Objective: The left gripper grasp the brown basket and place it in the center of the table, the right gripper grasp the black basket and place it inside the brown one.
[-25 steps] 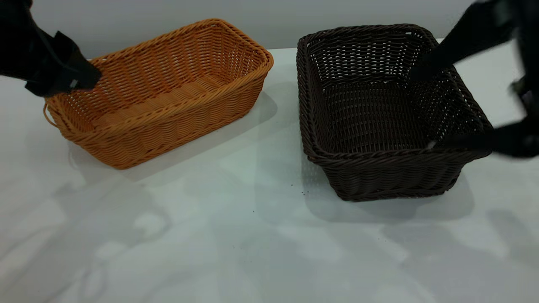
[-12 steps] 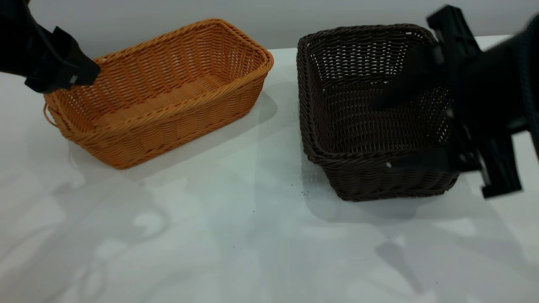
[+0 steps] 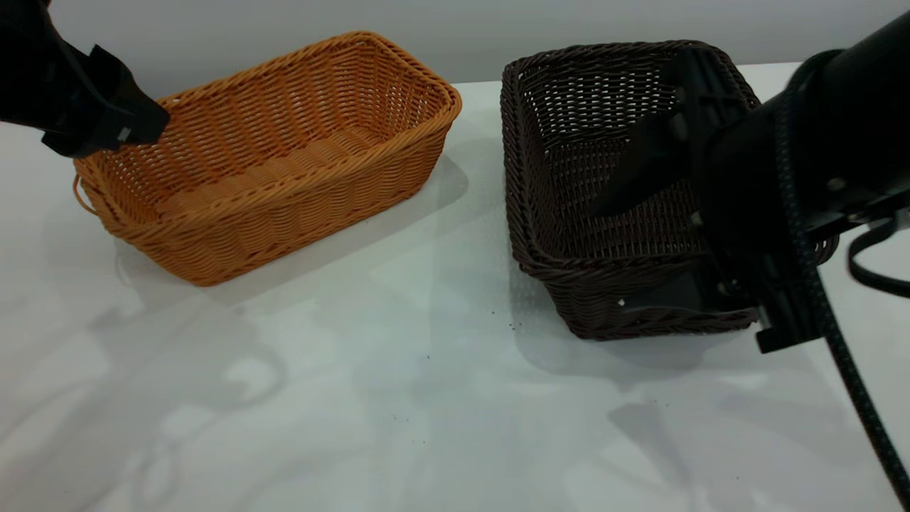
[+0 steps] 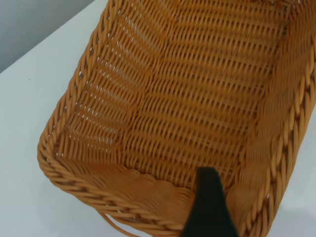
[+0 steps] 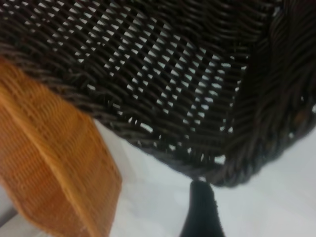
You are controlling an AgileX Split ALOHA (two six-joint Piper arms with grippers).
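Observation:
Next, my right gripper grabs the black basket's thin end point(image 3: 670, 272), since the black basket's open body point(image 3: 618, 183) spans far wider than my fingers.
The orange basket point(image 3: 277, 149) stands on the table point(image 3: 398, 370) at the back left. My left gripper point(image 3: 153, 128) hovers at its left end rim, open; in the left wrist view one finger point(image 4: 207, 207) is above the basket point(image 4: 197, 89) by the end wall, gripping nothing. The black basket point(image 3: 590, 142) stands at the back right. My right gripper point(image 3: 608, 257) is open and straddles its near wall, one finger point(image 3: 640, 167) inside and the other point(image 3: 668, 299) outside. The right wrist view shows the black basket's corner point(image 5: 197, 98) and one finger point(image 5: 201, 210) just off its rim.
The two baskets stand about a hand's width apart. In front of them is bare white tabletop with a few dark specks point(image 3: 513, 326). A grey wall point(image 3: 455, 28) runs behind the table. The right arm's braided cable point(image 3: 846, 370) hangs over the table's right side.
My right arm has swung in from the right edge over the black basket; its open fingers now straddle the near wall. The left gripper lifted very slightly. Neither basket has moved.

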